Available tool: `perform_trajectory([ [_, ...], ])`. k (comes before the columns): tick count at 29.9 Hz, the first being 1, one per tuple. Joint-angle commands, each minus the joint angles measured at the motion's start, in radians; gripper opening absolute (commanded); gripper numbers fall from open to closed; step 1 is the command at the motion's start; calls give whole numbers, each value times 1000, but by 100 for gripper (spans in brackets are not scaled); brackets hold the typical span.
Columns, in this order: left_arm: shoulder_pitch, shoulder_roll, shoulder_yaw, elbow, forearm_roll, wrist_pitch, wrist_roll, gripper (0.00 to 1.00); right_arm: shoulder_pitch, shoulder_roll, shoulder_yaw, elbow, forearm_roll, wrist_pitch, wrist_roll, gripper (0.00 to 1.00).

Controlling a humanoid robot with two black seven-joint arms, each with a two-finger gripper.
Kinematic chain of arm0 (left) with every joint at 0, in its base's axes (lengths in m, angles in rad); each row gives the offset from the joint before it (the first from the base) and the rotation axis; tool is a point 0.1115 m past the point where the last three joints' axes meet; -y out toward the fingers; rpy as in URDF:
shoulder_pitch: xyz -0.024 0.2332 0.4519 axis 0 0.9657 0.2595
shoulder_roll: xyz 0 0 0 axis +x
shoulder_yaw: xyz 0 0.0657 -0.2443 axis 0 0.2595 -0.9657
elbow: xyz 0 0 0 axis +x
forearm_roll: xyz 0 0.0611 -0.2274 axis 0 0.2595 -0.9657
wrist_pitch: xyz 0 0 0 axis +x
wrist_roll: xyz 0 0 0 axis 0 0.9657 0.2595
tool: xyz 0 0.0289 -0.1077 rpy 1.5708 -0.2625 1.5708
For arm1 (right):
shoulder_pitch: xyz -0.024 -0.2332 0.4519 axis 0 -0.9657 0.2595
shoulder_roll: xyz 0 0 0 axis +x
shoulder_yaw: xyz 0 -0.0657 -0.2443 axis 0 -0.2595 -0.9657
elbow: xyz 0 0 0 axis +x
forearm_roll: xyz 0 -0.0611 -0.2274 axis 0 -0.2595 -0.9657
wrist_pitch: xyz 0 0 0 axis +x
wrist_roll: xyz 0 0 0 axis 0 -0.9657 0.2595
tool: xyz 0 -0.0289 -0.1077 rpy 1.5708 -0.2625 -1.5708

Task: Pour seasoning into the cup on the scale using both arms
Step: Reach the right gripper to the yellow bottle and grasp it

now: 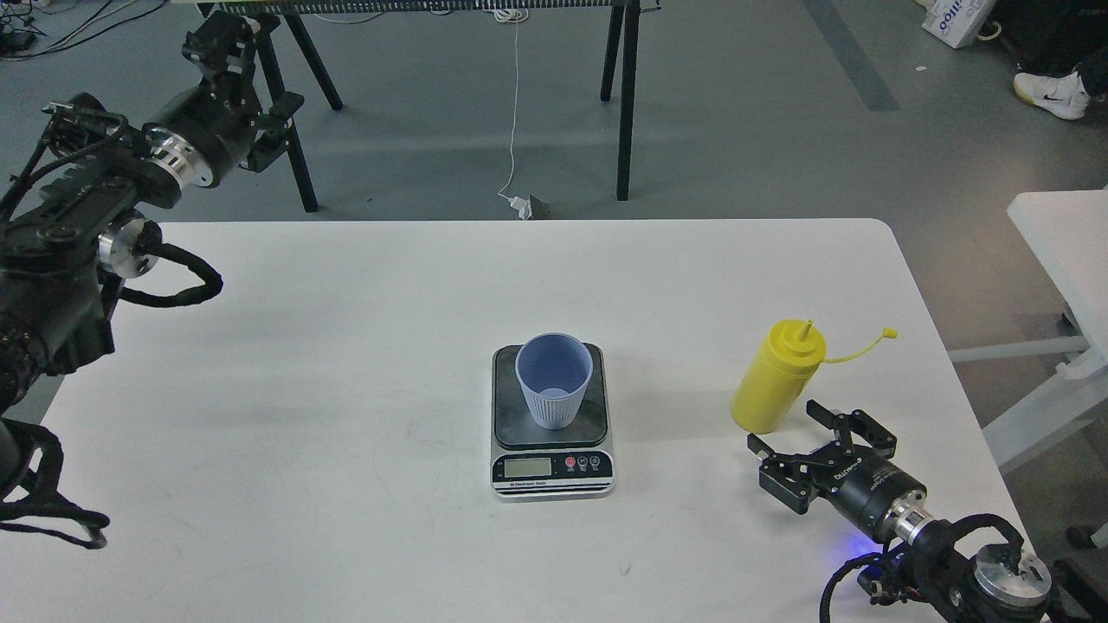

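Note:
Next, my right gripper grabs the yellow seasoning bottle by its cylindrical body (pixel 766 383), to pour seasoning into the cup (pixel 554 379).
The light-blue ribbed cup (pixel 554 379) stands upright and empty on the dark platform of the scale (pixel 552 468) at the table's middle. The yellow seasoning bottle (pixel 776 376) stands upright to the right of the scale, nozzle uncapped, its small cap (pixel 888 333) hanging out to the right on its tether. My right gripper (pixel 786 429) is open, low over the table just in front and right of the bottle's base, jaws spread toward it and not closed on it. My left gripper (pixel 223 45) is raised beyond the table's far left corner; its fingers are spread wide open and empty.
The white table (pixel 303 389) bears only the scale, cup and bottle. A black-legged bench (pixel 623 104) stands behind it on the floor with a white cable (pixel 515 112). A second white table (pixel 1065 251) is at the right.

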Motion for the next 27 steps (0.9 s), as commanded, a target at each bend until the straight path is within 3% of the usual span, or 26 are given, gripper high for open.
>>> perform_trajectory([
  [1, 17, -1, 1, 0, -3, 0, 0, 99, 33, 1, -2, -24, 0, 0, 0, 99],
  [21, 34, 2, 1, -1, -4, 0, 0, 99, 117, 49, -5, -137, -44, -1, 0, 98],
  [25, 42, 2, 1, -1, -4, 0, 0, 99, 119, 49, -4, -136, -44, 0, 0, 84],
  [27, 45, 3, 1, -1, -4, 0, 0, 99, 119, 49, -4, -127, -46, 2, 0, 62],
])
